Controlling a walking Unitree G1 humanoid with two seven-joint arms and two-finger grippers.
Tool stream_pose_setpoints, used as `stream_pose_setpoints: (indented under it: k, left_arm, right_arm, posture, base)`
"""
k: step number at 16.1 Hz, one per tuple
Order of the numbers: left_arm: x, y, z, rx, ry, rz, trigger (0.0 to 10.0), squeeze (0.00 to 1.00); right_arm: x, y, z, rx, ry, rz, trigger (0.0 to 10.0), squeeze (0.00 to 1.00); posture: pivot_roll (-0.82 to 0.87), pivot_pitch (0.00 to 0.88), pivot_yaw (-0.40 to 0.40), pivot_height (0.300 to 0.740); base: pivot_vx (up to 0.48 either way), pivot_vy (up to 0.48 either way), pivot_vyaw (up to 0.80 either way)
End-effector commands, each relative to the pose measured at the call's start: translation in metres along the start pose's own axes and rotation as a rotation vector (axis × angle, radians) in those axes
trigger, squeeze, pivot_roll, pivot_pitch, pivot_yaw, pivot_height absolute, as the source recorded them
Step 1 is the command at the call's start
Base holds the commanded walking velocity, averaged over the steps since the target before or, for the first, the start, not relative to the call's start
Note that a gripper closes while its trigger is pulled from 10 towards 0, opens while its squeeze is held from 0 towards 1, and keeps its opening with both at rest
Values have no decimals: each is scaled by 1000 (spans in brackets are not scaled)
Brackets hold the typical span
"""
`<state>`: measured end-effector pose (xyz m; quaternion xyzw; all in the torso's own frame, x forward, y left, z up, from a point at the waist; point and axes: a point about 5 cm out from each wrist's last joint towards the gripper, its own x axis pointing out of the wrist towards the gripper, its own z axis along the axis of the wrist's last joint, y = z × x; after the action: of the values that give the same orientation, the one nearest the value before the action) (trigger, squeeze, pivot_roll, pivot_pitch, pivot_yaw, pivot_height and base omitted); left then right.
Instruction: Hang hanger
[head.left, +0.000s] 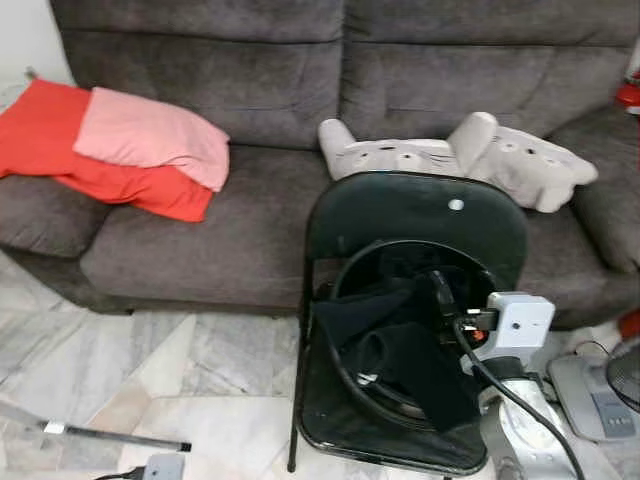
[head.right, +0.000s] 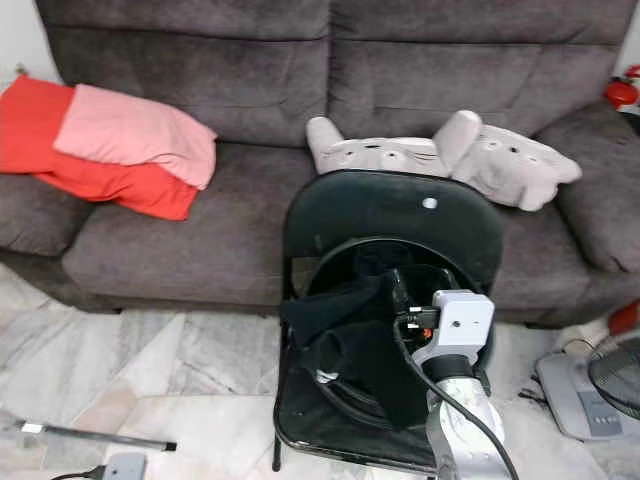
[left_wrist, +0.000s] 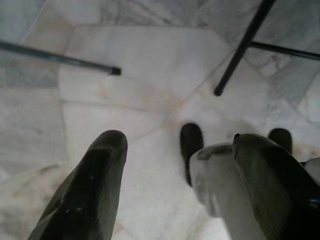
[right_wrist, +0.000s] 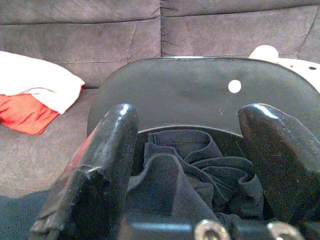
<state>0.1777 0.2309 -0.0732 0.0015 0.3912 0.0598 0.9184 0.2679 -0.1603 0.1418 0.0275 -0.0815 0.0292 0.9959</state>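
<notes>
My right gripper grabs the black garment by a fold of its knit fabric (head.left: 395, 345) (right_wrist: 167, 172) next, which will let it pull part of the garment out over the basket's rim.
A black folding chair (head.left: 415, 215) stands in front of the sofa. On its seat lies a round black hoop-rimmed basket (head.left: 345, 275) with a crumpled black garment (head.left: 400, 350) in it. I cannot make out a hanger among the dark cloth. My right gripper (right_wrist: 190, 117) reaches over the basket from the right, open, its fingers (head.left: 440, 285) just above the garment and holding nothing. My left gripper (left_wrist: 177, 140) hangs low over the marble floor, open and empty.
A grey sofa (head.left: 250, 220) spans the back, with red and pink cloths (head.left: 130, 145) on its left and grey plush toys (head.left: 480, 150) behind the chair. A thin black rod (head.left: 110, 435) lies on the floor at left. A fan base (head.left: 590, 395) sits at right.
</notes>
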Motion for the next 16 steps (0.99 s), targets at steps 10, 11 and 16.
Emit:
stream_pose_setpoints:
  k: [10, 11, 16]
  left_arm:
    - [-2, -6, -11, -2, 52, -19, 10000, 0]
    - [-2, -7, -11, -3, 54, -19, 10000, 0]
    - [-4, -6, -20, -13, 88, -16, 10000, 0]
  right_arm:
    - [26, 19, 40, 147, 265, -88, 10000, 0]
    - [29, 19, 37, 148, 294, -96, 10000, 0]
    - [22, 19, 14, 150, 486, -117, 10000, 0]
  posture:
    - [-200, 192, -4, 740]
    - [-198, 191, -5, 740]
    - [-192, 190, -13, 740]
  base:
    - [0, 0, 0]
    - [0, 0, 0]
    - [0, 0, 0]
